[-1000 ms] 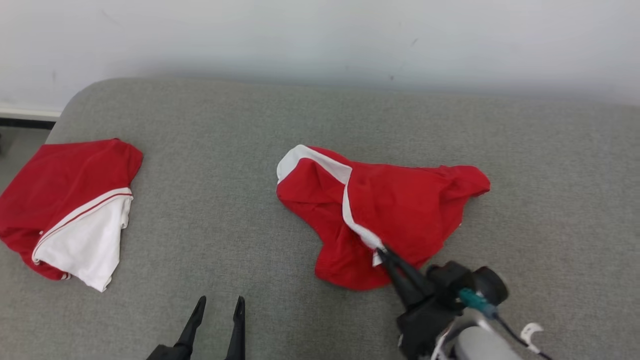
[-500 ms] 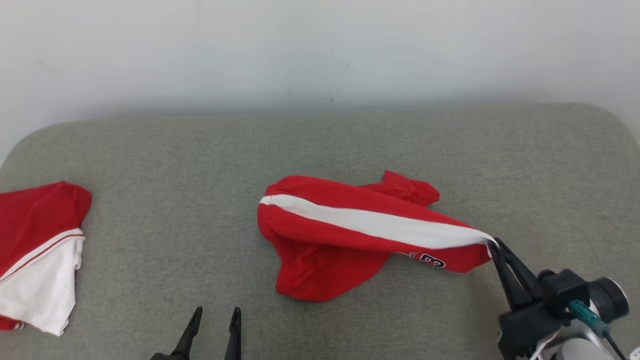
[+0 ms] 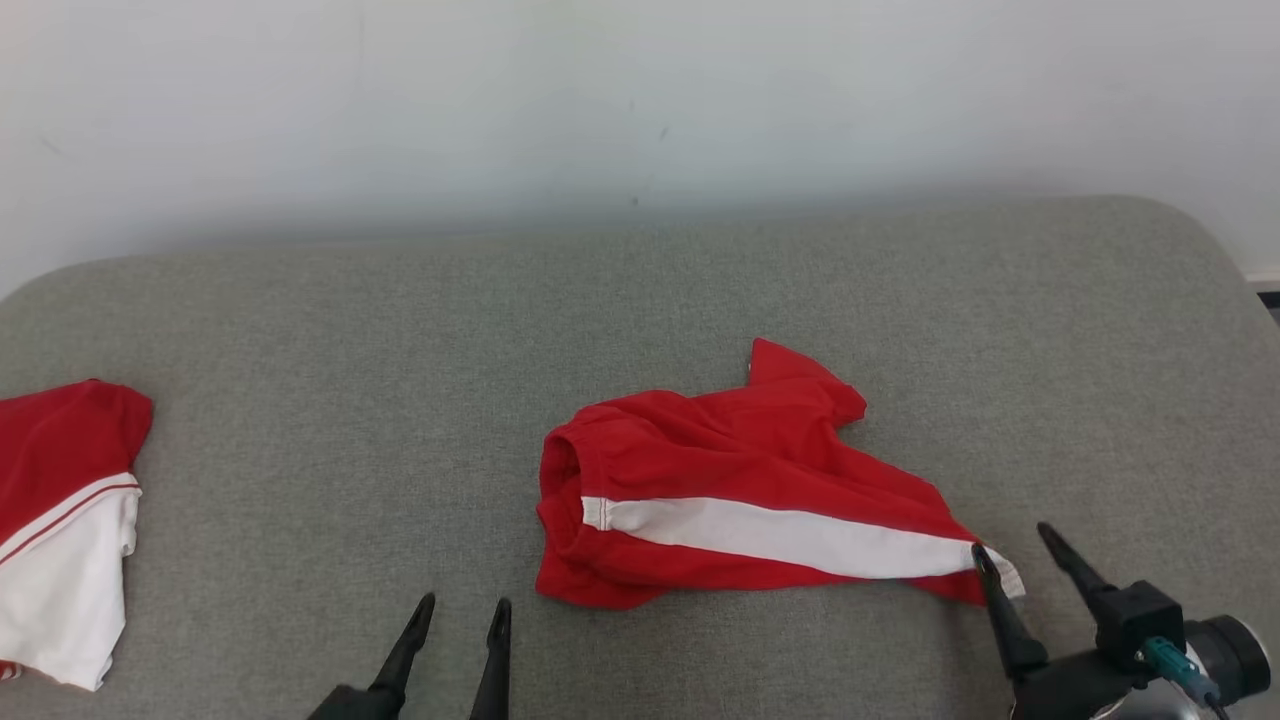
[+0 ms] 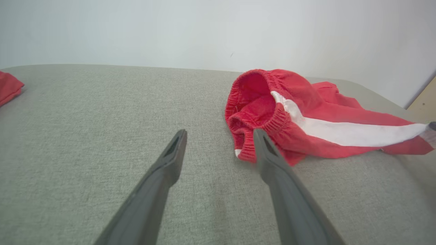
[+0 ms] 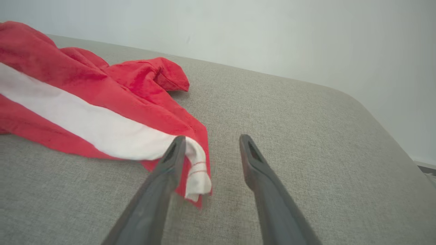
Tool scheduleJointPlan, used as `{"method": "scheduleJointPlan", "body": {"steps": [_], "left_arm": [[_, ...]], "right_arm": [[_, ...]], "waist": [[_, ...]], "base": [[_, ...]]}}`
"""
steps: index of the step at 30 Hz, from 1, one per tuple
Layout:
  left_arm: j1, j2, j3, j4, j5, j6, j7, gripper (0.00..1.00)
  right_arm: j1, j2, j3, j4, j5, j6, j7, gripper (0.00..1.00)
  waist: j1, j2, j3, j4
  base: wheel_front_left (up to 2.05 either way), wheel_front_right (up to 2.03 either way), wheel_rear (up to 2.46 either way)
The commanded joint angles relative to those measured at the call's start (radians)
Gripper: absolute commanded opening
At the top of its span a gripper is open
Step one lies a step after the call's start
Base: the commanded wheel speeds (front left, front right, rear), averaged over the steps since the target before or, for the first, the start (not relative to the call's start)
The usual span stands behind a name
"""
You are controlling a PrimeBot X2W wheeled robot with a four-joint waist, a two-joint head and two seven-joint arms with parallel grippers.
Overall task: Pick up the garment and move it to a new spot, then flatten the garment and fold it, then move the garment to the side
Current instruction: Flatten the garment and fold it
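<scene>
Next, my right gripper grabs the white hem corner (image 3: 1005, 571) of the red shorts (image 3: 732, 468), to move and flatten them.
The garment (image 3: 740, 490) is a pair of red shorts with a white side stripe, lying loosely bunched on the grey cushioned surface (image 3: 640, 300). Its elastic waistband faces left, and its hem end (image 5: 196, 170) lies at the right. My right gripper (image 3: 1012, 548) stands open at that hem end; the cloth's white tip rests against its left finger (image 5: 170, 163), with nothing clamped between the fingers. My left gripper (image 3: 458, 612) is open near the front edge, left of the waistband (image 4: 252, 115), which lies just beyond its right finger (image 4: 269, 153).
A second red and white garment (image 3: 60, 520) lies folded at the far left of the surface. A pale wall (image 3: 640, 110) runs along the back. The surface's rounded right corner (image 5: 368, 112) is at the back, well away from my right gripper.
The right gripper carried the shorts rightward, set them down and opened, letting go of the hem. The head camera swung right, so the scene slid left. The left gripper stayed open.
</scene>
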Motion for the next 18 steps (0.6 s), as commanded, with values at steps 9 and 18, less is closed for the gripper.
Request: {"method": "scheduleJointPlan", "body": {"steps": [9,18], "left_arm": [[-0.190,0.000,-0.130,0.103,-0.105,-0.017,-0.003,1.00],[-0.351,0.001,-0.167,0.258,-0.200,-0.011,-0.003,1.00]], "right_arm": [[-0.037,0.047,0.004,-0.076,0.010,-0.002,0.000,1.00],[-0.061,0.081,0.015,-0.081,0.015,-0.002,0.000,1.00]], "waist": [[0.0001,0.0000,0.076,-0.041],[0.0001,0.0000,0.131,-0.087]], "base": [[0.00,0.00,0.00],[0.00,0.00,0.00]]}}
